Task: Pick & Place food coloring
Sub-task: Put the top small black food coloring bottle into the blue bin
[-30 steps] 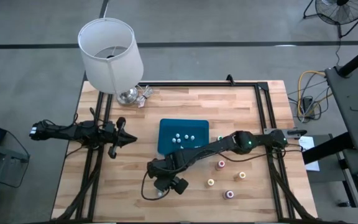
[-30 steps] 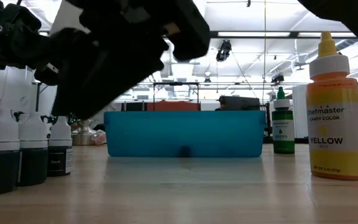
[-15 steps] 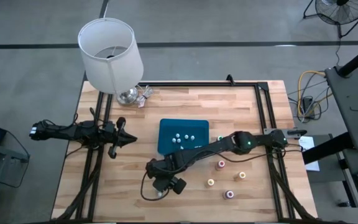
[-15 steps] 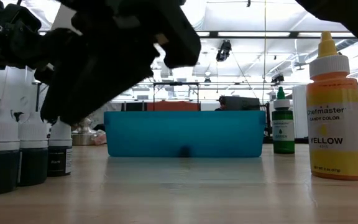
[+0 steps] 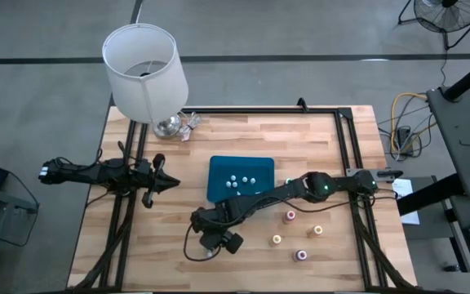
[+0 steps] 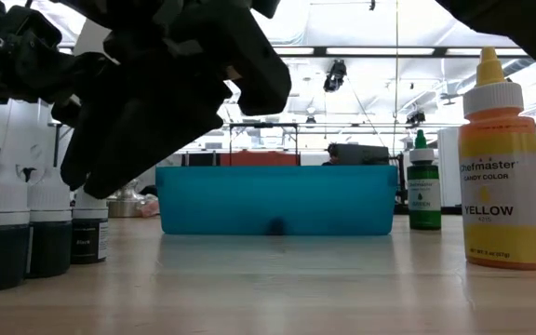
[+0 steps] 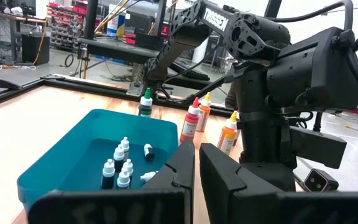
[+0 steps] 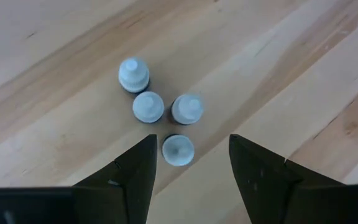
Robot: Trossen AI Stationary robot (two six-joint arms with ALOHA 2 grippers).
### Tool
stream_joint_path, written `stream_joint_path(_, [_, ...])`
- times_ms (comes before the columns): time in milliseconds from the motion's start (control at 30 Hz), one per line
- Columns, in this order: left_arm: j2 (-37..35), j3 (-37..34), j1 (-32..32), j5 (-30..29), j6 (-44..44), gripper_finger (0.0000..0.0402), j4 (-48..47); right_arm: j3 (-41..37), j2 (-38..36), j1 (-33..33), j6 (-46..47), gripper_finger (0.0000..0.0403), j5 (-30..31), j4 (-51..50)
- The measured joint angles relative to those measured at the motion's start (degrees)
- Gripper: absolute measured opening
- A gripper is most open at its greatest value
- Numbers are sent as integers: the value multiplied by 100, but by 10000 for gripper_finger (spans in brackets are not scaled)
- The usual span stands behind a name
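I should next grab the small food coloring bottle by its white cap (image 8: 178, 150) with my right gripper. Then it goes in the blue tray.
Several small dark food coloring bottles with white caps (image 8: 148, 106) stand in a tight cluster on the wooden table near its front left; three of them show in the low view (image 6: 49, 228). My right gripper (image 8: 190, 163) hangs open above the cluster, slanting down, and the nearest bottle (image 8: 178, 149) lies between its fingertips, untouched. Taller food coloring bottles with coloured tops stand to the right: yellow (image 6: 502, 167), green (image 6: 423, 191), pink (image 5: 290, 216), orange (image 5: 317, 230). More white-capped bottles lie in the blue tray (image 5: 219, 189). My left gripper (image 7: 196, 168) waits shut at the table's left side.
A white-shaded lamp (image 5: 144, 69) stands at the far left corner. The blue tray (image 6: 275, 198) sits mid-table, just beyond my right arm (image 5: 300, 189). Black rails (image 5: 345, 147) run along the table's sides and far edge. Bare wood lies in front of the tray.
My right gripper has edged slightly toward the table's left edge and down over the white-capped cluster, its fingers still open. The bottles have not moved.
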Motion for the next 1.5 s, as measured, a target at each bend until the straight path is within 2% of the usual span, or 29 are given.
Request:
stream_joint_path(800, [0,0,0,2,1,0,-1,-249,-2,-7,15,181,-199,120])
stream_joint_path(1133, [0,0,1,1,2,0,-2,-249,-2,-9,20,139,-207,140])
stream_joint_path(1500, [0,0,0,0,0,0,-1,-270,-11,-22,9,59,-212,235])
